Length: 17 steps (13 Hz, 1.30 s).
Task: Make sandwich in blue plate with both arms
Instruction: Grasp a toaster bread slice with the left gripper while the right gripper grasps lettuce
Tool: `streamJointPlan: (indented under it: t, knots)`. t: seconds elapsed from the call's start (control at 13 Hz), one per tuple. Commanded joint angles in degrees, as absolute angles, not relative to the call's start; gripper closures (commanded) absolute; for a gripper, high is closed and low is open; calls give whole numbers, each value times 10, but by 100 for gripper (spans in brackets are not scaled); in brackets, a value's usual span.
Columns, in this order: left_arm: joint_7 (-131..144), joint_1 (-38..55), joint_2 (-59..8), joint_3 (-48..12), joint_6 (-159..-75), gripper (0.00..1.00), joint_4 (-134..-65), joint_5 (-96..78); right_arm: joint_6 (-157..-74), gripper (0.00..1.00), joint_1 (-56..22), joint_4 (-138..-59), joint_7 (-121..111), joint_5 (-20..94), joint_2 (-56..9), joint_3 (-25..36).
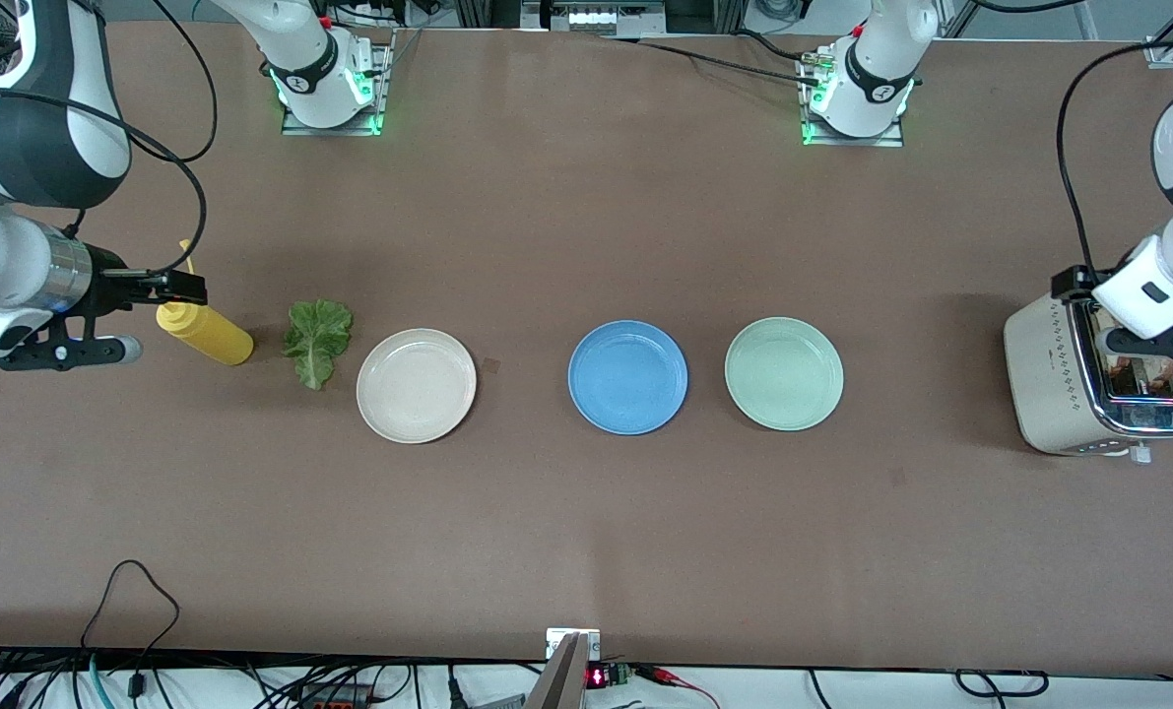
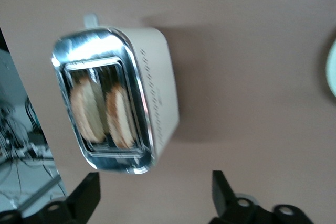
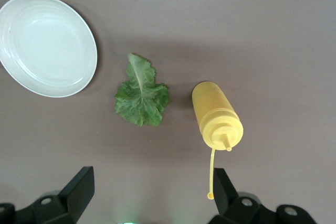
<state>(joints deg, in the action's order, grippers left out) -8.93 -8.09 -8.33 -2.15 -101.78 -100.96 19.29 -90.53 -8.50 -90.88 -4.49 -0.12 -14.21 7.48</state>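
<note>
Next, my left gripper grabs a toasted bread slice by its exposed crust edge [image 1: 1121, 376] to start the sandwich in the blue plate [image 1: 627, 377].
The round blue plate [image 1: 627, 377] lies bare mid-table, between a cream plate and a mint-green plate. No sandwich is in view. Two toasted bread slices [image 2: 86, 111] [image 2: 119, 116] stand in the slots of a cream and chrome toaster [image 1: 1049, 379] [image 2: 157, 77] at the left arm's end. My left gripper [image 1: 1152, 345] [image 2: 155, 195] hangs open above the toaster, holding nothing. A green lettuce leaf [image 1: 317, 340] [image 3: 142, 93] lies flat toward the right arm's end. My right gripper [image 1: 187, 287] [image 3: 152, 190] is open and empty in the air over the bottle's nozzle end.
A yellow squeeze bottle [image 1: 204, 333] [image 3: 216, 114] stands upright beside the lettuce, its cap strap trailing. The cream plate [image 1: 416, 385] [image 3: 47, 44] sits between the lettuce and the blue plate. The mint-green plate [image 1: 784, 373] sits between the blue plate and the toaster.
</note>
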Motion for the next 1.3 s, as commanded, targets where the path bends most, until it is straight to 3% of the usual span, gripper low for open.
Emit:
streamJointPlan:
  t: [0.0,0.15,0.38,0.54,0.69,1.07,1.23]
  knots:
    - [-120,-133,-76,-24,-1133,17,-1089,205,-885,0,-87,-914,-40,0,-141,74]
    - [-129,-158,-78,-25,-1169,34,-1127,205,-886,0,-85,-918,-40,0,-141,73]
    - [-133,-184,-84,-24,-1242,42,-1164,205,-911,0,-89,-944,-39,1,-136,73]
    - [-133,-189,-85,-25,-1242,55,-1169,205,-963,0,-92,-985,-39,0,-127,73]
    - [-141,-194,-92,-24,-1245,60,-1169,205,-1016,0,-109,-1032,-40,-4,-114,73]
    - [-144,-197,-95,-25,-1239,96,-1162,204,-1261,0,-132,-1211,-40,-4,-95,73]
    - [-158,-196,-91,-32,-1227,99,-1147,204,-1371,0,-134,-1274,-40,-4,-101,73]
